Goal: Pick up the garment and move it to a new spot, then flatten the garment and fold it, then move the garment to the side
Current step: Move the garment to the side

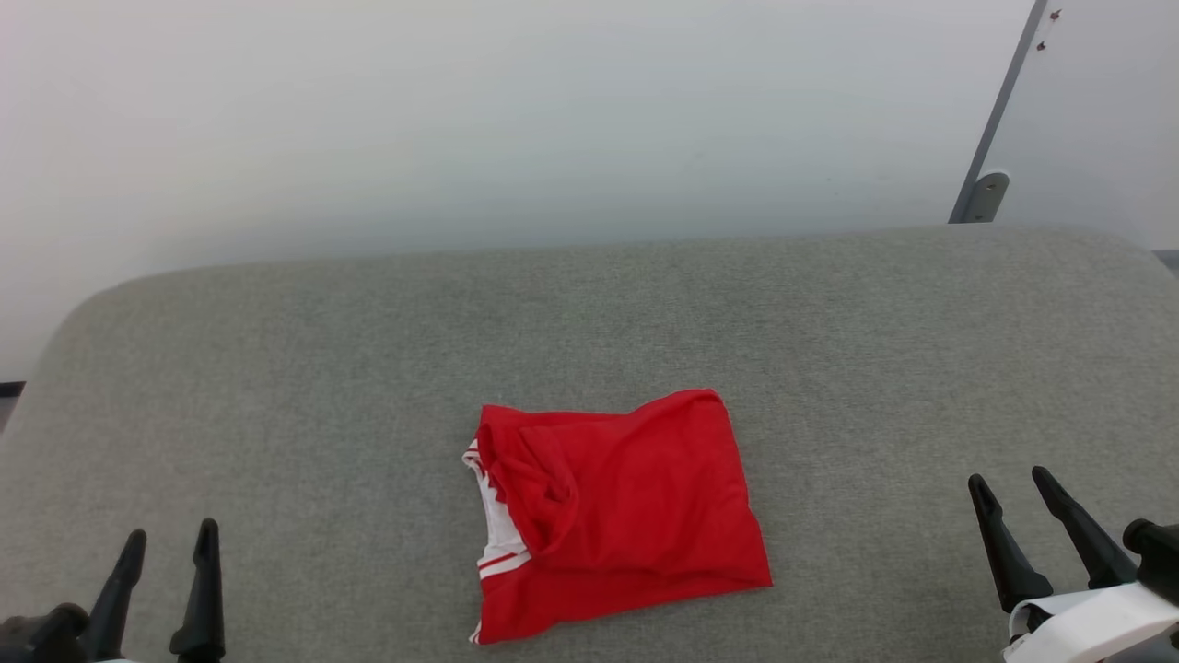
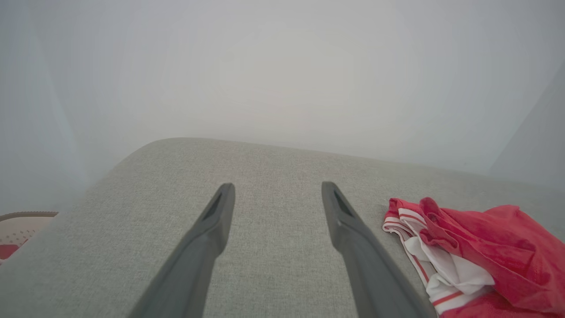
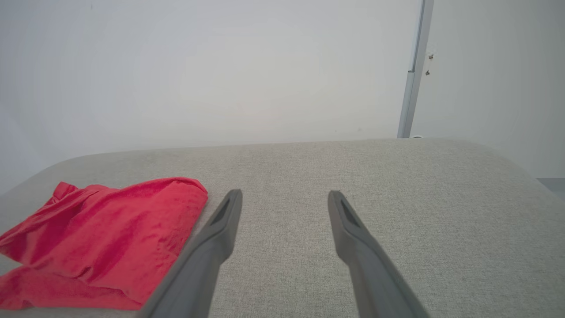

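Observation:
The garment's folded edge opposite the white stripes rises rounded while the garment's middle lies slack, so my right gripper should grab the garment by that edge next.
The garment (image 1: 626, 506) lies folded into a rough red rectangle near the front middle of the grey cushioned surface (image 1: 368, 368). White cloth with red stripes peeks out along its left edge; the lettering is hidden. In the left wrist view the garment (image 2: 481, 251) sits at the lower right, and in the right wrist view the garment (image 3: 101, 243) is at the lower left. My left gripper (image 1: 170, 543) stands open at the lower left, well apart from the cloth. My right gripper (image 1: 1009, 483) is open at the lower right, also apart. Both hold nothing.
A pale wall rises behind the cushion. A grey metal post (image 1: 995, 129) leans at the upper right. At the far left edge of the left wrist view a pink-and-red patterned object (image 2: 17, 229) shows beyond the cushion's rounded corner.

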